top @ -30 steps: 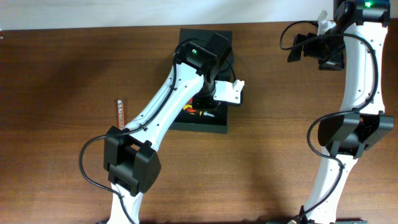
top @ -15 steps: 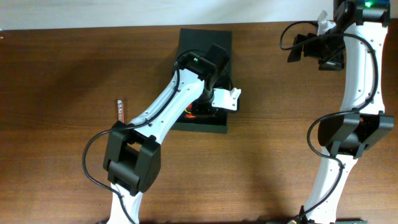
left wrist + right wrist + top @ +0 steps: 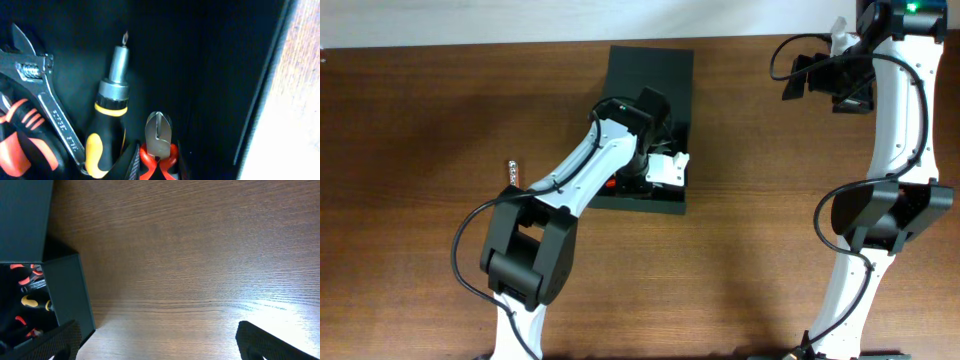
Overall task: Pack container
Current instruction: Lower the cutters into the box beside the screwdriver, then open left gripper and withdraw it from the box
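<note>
My left gripper opens now, since the red-handled cutters are low inside the container (image 3: 649, 72), between the screwdriver and the container's side.
The container (image 3: 649, 72) is a dark box with its flap lid open toward the far side. My left gripper (image 3: 640, 180) reaches down inside it. In the left wrist view the gripper (image 3: 158, 161) is shut on red-handled cutters (image 3: 158, 134), held low against the container's dark floor (image 3: 210, 75). A black-and-yellow screwdriver (image 3: 107, 135), an adjustable wrench (image 3: 47, 107) and a red-and-black handled tool (image 3: 25, 150) lie beside them. My right gripper (image 3: 817, 76) is open and empty, high at the far right, away from the container (image 3: 67, 292).
A small metal strip (image 3: 513, 173) lies on the wooden table (image 3: 420, 110) left of the container. My left arm (image 3: 570, 185) crosses the table from the front edge to the container. The right arm (image 3: 895, 150) stands along the right side.
My left gripper has moved left and toward the front, lower into the container, with the cutters in it. The right arm has not moved.
</note>
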`<state>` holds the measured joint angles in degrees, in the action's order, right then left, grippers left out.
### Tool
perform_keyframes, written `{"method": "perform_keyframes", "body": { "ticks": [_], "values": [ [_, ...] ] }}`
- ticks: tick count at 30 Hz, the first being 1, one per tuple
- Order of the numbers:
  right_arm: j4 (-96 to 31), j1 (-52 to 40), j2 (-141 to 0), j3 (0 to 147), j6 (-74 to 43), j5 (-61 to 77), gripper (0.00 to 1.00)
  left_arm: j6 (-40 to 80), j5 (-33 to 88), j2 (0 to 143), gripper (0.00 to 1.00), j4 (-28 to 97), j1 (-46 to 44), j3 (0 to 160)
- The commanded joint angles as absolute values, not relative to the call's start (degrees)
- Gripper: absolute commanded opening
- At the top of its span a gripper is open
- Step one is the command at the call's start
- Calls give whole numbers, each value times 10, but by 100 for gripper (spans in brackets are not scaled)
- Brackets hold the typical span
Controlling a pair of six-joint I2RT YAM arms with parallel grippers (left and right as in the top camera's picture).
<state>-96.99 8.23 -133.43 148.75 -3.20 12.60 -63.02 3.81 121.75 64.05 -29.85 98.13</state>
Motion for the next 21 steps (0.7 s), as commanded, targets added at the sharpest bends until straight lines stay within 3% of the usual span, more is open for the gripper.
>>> {"method": "perform_keyframes", "body": {
  "ticks": [1, 9, 11, 12, 21],
  "values": [
    [-973, 83, -1313, 1484, -35, 129, 99, -640, 36, 1223, 5, 637, -295, 972],
    [-973, 83, -1313, 1484, -35, 129, 99, -637, 36, 1223, 30, 637, -295, 972],
    [-973, 83, -1313, 1484, -35, 129, 99, -637, 36, 1223, 49, 641, -295, 972],
    [-973, 83, -1313, 1484, -35, 129, 99, -637, 33, 1223, 52, 644, -295, 972],
    [-973, 83, -1313, 1484, -35, 129, 99, -533, -28, 1221, 60, 665, -295, 1036]
  ]
}}
